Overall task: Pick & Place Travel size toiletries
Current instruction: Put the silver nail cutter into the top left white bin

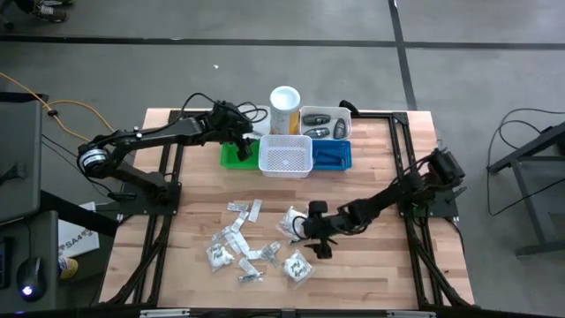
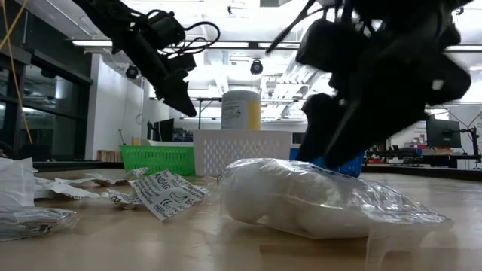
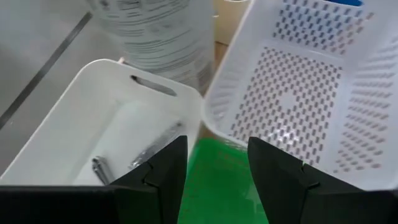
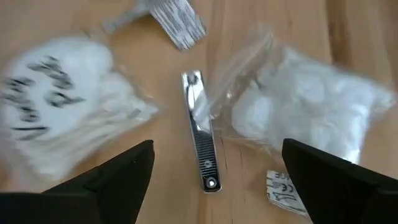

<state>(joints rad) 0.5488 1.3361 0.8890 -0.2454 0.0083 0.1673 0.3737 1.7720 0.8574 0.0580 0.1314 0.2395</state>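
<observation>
I should next grab the nail clipper's grooved lever end (image 4: 206, 162) with my right gripper, to pick the nail clipper up and place it.
Travel size toiletries lie scattered on the wooden table (image 1: 371, 274): flat packets (image 1: 238, 238) and clear bags of white cotton (image 1: 298, 265). My right gripper (image 4: 217, 149) hangs open low over the right side of this pile (image 1: 305, 237). A silver nail clipper (image 4: 202, 140) lies flat on the wood between its fingers, untouched, with a cotton bag (image 4: 305, 106) on either side. My left gripper (image 3: 217, 146) stands open and holds nothing, above the green bin (image 3: 217, 180) at the far side (image 1: 240, 146).
The white perforated basket (image 1: 285, 156), a blue bin (image 1: 332, 155) and a bin with dark oval pieces (image 1: 325, 122) stand in the far row beside a white-and-yellow cylinder (image 1: 284, 108). A white bin (image 3: 93, 124) with thin silvery sticks stands next to the green bin.
</observation>
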